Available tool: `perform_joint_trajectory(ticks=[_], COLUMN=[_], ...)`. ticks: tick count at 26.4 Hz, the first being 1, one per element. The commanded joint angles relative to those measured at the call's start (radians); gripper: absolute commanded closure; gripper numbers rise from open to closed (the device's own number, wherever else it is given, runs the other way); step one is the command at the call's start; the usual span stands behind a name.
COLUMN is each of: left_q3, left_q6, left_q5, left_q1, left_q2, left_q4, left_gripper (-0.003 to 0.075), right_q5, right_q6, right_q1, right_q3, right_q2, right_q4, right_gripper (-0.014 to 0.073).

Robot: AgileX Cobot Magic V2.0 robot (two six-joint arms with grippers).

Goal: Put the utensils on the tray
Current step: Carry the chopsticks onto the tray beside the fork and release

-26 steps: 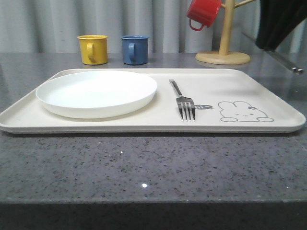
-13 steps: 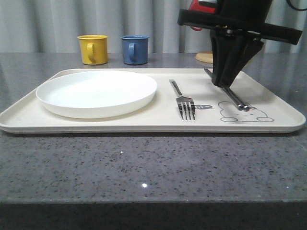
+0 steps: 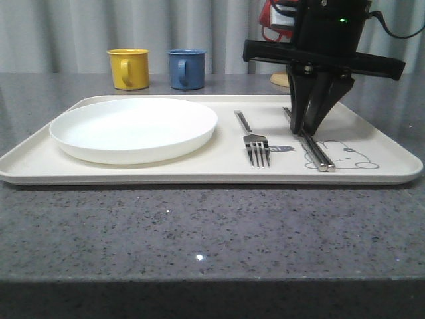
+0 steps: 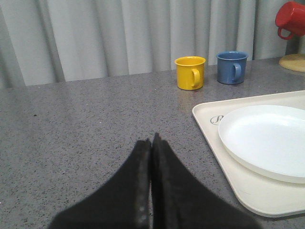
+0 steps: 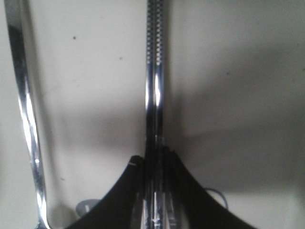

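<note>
The chopsticks' near ends are low over the tray's bunny drawing and would stay inside the tray's rim, so my right gripper will open its fingers.
The cream-white tray (image 3: 166, 174) holds a round white plate (image 3: 133, 128) on its left and a silver fork (image 3: 254, 141) near its middle. To the right of the fork, the metal chopsticks (image 3: 316, 151) lie low over the tray's bunny drawing, their near ends touching or almost touching it. My right gripper (image 3: 304, 126) is shut on the chopsticks (image 5: 155, 90) partway along them; the fork handle (image 5: 26, 124) runs beside them. My left gripper (image 4: 151, 141) is shut on nothing, over the bare counter left of the tray (image 4: 209, 124).
A yellow mug (image 3: 129, 68) and a blue mug (image 3: 186, 68) stand behind the tray. A red mug (image 3: 273, 20) hangs on a wooden mug tree (image 3: 282, 80) at the back right, partly hidden by my right arm. Grey stone counter lies in front.
My right gripper has come in from the upper right and lowered the chopsticks toward the tray; since half a second ago their near ends have dropped onto the bunny drawing.
</note>
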Motion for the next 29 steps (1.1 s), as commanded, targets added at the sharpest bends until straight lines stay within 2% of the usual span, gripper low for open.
perform_joint_trajectory(ticks=[1, 6, 16, 23, 29], left_q3=[-0.028, -0.028, -0.028, -0.028, -0.028], left_q6=[-0.009, -0.009, -0.009, -0.009, -0.009], left_q5=[-0.085, -0.085, -0.085, -0.085, -0.085], left_q1=[0.002, 0.002, 0.002, 0.002, 0.002], left_q2=[0.010, 0.010, 0.010, 0.010, 0.010], left_q4=[-0.011, -0.011, -0.011, -0.011, -0.011], left_gripper=[0.0739, 0.0739, 0.0739, 0.0739, 0.0739], right_q5=[-0.028, -0.037, -0.004, 0.051, 0.137], right_q6=[0.001, 0.001, -0.014, -0.116, -0.251], right_q1=[-0.001, -0.001, -0.003, -0.054, -0.169], right_q3=[-0.033, -0.033, -0.033, -0.034, -0.034], right_q2=[-0.049, -0.049, -0.062, -0.125, -0.157], right_q4=[-0.017, -0.013, -0.028, -0.071, -0.075], right_gripper=[0.0489, 0.0468, 0.0192, 0.0188, 0.0188])
